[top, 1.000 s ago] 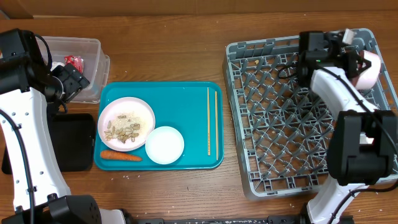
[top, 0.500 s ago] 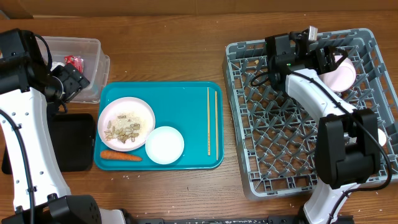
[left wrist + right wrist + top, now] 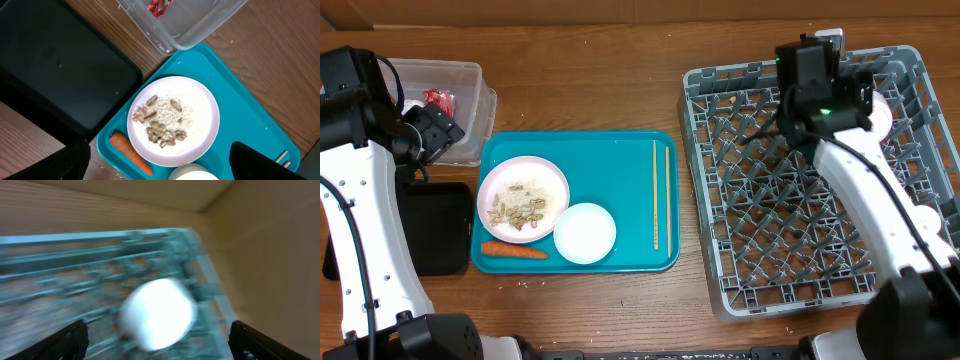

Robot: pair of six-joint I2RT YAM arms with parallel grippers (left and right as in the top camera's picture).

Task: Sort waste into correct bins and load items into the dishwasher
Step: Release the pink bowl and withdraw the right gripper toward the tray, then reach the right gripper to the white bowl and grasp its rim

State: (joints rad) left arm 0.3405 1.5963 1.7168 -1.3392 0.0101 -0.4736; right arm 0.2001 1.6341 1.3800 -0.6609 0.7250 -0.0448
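Next, my right gripper picks up the white bowl (image 3: 585, 232) by its rim, fingers straddling the bowl's side, to load it tipped sideways among the dish rack's wires.
A pink bowl (image 3: 157, 312) lies on its side in the far right corner of the grey dish rack (image 3: 770, 220); its rim peeks out past my right arm (image 3: 883, 117). My right gripper (image 3: 159, 330) stands open just left of the bowl, jaws wide and apart from it. On the teal tray (image 3: 610, 165) sit a plate of food scraps (image 3: 523, 198), a white bowl (image 3: 585, 232), a carrot (image 3: 515, 251) and chopsticks (image 3: 661, 190). My left gripper (image 3: 160, 160) hangs open above the plate (image 3: 172, 120), holding nothing.
A clear bin (image 3: 445, 85) holding a red wrapper (image 3: 440, 100) stands at the back left. A black tray (image 3: 435, 225) lies left of the teal tray. The rack's rows of upright tines fill its floor.
My right gripper has opened and let go of the bowl in the rack's far right corner, then drawn back to the left. The left arm has not moved.
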